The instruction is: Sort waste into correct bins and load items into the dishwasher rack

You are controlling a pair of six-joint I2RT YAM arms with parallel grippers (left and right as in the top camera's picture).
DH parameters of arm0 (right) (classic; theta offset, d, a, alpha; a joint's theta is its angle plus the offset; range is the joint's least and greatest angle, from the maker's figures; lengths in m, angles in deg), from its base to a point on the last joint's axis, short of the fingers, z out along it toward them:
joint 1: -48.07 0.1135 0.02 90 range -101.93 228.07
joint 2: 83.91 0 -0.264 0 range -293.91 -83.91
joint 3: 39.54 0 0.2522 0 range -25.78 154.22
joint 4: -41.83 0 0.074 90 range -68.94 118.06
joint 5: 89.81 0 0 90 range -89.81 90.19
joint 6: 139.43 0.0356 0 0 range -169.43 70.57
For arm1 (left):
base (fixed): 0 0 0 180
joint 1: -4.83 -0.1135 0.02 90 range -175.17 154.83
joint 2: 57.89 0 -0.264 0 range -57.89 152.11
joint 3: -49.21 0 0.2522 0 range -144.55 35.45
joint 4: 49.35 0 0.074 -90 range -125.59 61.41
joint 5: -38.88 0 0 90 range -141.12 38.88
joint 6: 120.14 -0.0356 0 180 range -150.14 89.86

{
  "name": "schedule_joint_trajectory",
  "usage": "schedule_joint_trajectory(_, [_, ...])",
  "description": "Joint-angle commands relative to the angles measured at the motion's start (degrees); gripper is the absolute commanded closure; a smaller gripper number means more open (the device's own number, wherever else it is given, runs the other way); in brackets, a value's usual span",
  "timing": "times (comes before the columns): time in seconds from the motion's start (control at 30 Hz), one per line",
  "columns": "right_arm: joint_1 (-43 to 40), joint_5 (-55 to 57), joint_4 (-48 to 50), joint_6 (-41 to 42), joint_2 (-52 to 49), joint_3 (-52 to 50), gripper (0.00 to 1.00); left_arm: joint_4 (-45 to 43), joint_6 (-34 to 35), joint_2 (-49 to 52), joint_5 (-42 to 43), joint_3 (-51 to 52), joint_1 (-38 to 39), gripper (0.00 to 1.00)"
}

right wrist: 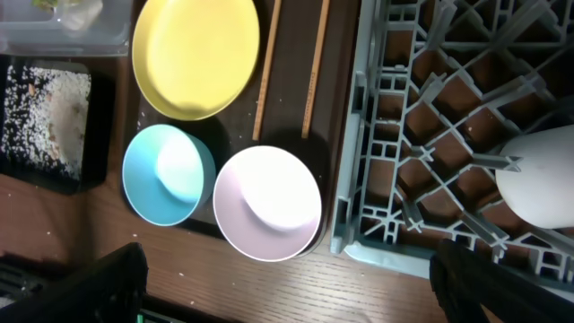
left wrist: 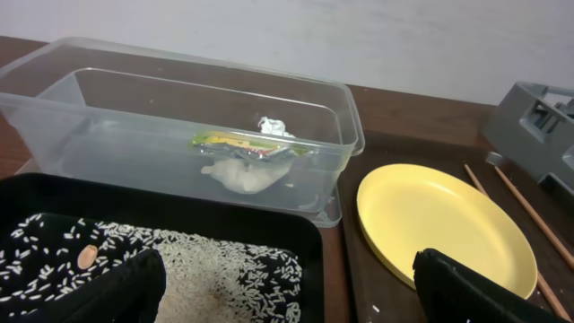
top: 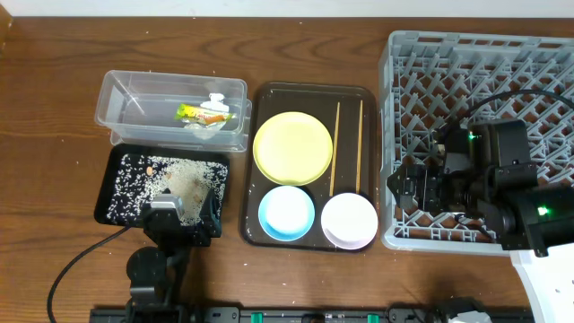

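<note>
The light blue bowl will next be held by one edge of its rim in my right gripper, so its body stays free to slot into the rack.
The clear tub holds the green-yellow wrapper and a white paper scrap. The black tray in front of it holds rice crumbs. The yellow plate, two chopsticks, the light blue bowl and the pale pink bowl lie on the brown tray. The grey rack stands at the right. My left gripper is open and empty over the black tray's front right corner. My right gripper is open and empty over the rack's front left part.
The dark brown serving tray sits between the bins and the rack. A white rounded shape shows over the rack in the right wrist view. Bare wooden table lies along the front and far edges.
</note>
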Motion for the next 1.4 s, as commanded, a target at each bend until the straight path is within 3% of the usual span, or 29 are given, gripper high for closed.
schedule_joint_trajectory(0.0, [0.5, -0.4, 0.0, -0.6, 0.0, 0.0, 0.01, 0.2, -0.9, -0.5, 0.5, 1.4, -0.2, 0.09])
schedule_joint_trajectory(0.43, [0.5, -0.2, 0.0, -0.5, 0.0, 0.0, 0.01, 0.2, -0.9, -0.5, 0.5, 1.4, -0.2, 0.09])
schedule_joint_trajectory(0.57, [0.7, -4.4, 6.9, 4.8, 0.0, 0.0, 0.01, 0.2, -0.9, -0.5, 0.5, 1.4, -0.2, 0.09])
schedule_joint_trajectory(0.63, [2.5, -10.2, 9.3, 4.2, -0.7, 0.0, 0.14, 0.2, -0.9, -0.5, 0.5, 1.4, -0.2, 0.09])
schedule_joint_trajectory(0.73, [9.3, -9.9, 8.8, 4.2, -3.1, 0.0, 0.18, 0.2, -0.9, -0.5, 0.5, 1.4, -0.2, 0.09])
schedule_joint_trajectory(1.0, [31.9, 8.7, 12.1, 10.5, -17.6, -0.8, 0.28, 0.2, -0.9, -0.5, 0.5, 1.4, -0.2, 0.09])
schedule_joint_trajectory(1.23, [34.9, 11.6, 20.1, 11.1, -33.0, -0.8, 0.43, 0.2, -0.9, -0.5, 0.5, 1.4, -0.2, 0.09])
schedule_joint_trajectory(1.37, [33.7, 10.1, 24.1, 11.0, -38.7, -0.8, 0.46, 0.2, -0.9, -0.5, 0.5, 1.4, -0.2, 0.09])
